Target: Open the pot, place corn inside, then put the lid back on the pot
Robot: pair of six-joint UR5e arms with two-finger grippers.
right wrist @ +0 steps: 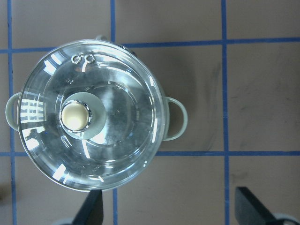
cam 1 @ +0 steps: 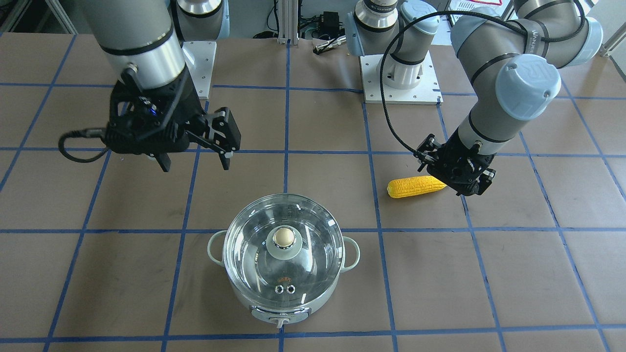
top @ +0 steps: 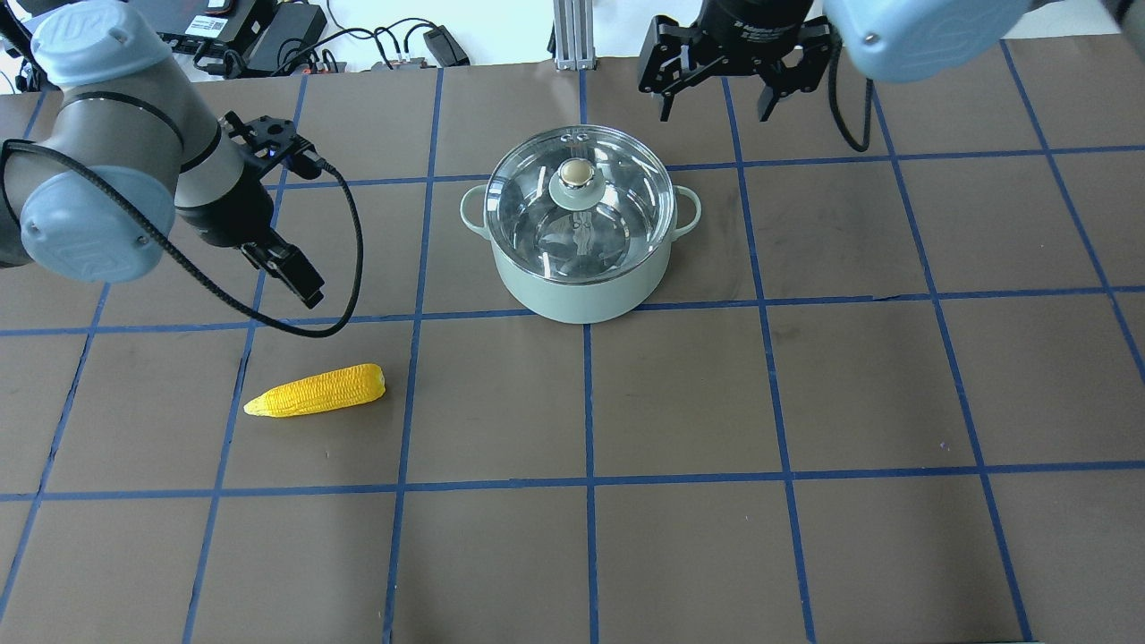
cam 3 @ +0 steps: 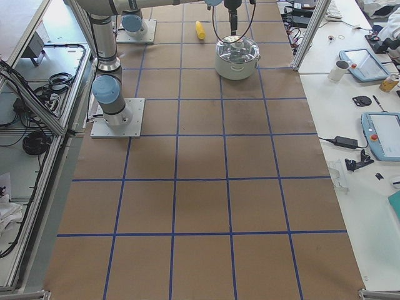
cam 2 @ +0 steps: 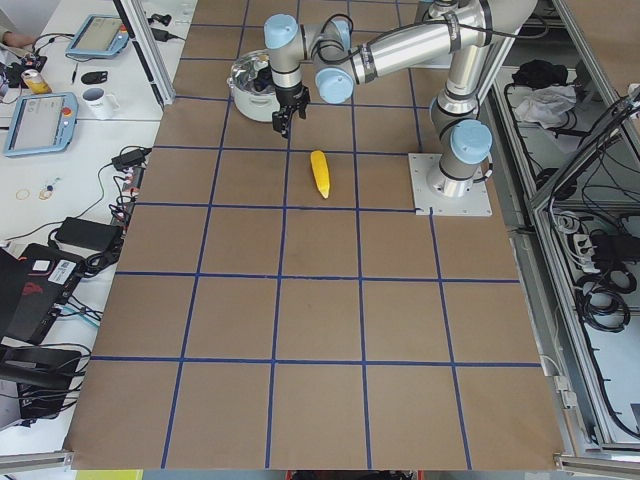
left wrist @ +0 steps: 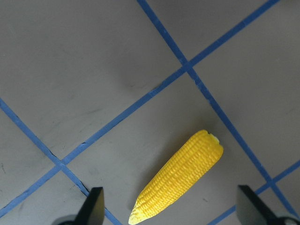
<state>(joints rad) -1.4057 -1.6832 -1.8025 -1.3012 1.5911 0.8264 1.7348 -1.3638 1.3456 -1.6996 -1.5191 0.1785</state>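
Note:
My left gripper grabs the middle of the corn (left wrist: 183, 180) next, to put the corn inside the pot.
The pale mint pot (top: 581, 291) stands mid-table with the clear glass lid (top: 617, 215) on it; both show in the front view, pot (cam 1: 283, 305) and lid (cam 1: 313, 244). The yellow corn (top: 315, 391) lies flat on the table, apart from the pot. My left gripper (cam 1: 469, 188) is open and empty above the corn's pointed end; its wrist view shows the corn (left wrist: 183, 180) between the open fingertips (left wrist: 96, 206). My right gripper (top: 716, 105) is open and empty, high beyond the pot; its wrist view shows the lid (right wrist: 126, 117) below it.
The brown table carries a blue tape grid. Two arm base plates (cam 1: 401, 78) stand at the robot's edge. Cables and power bricks (top: 268, 36) lie beyond the far edge. Side benches hold tablets and a mug (cam 3: 340, 69).

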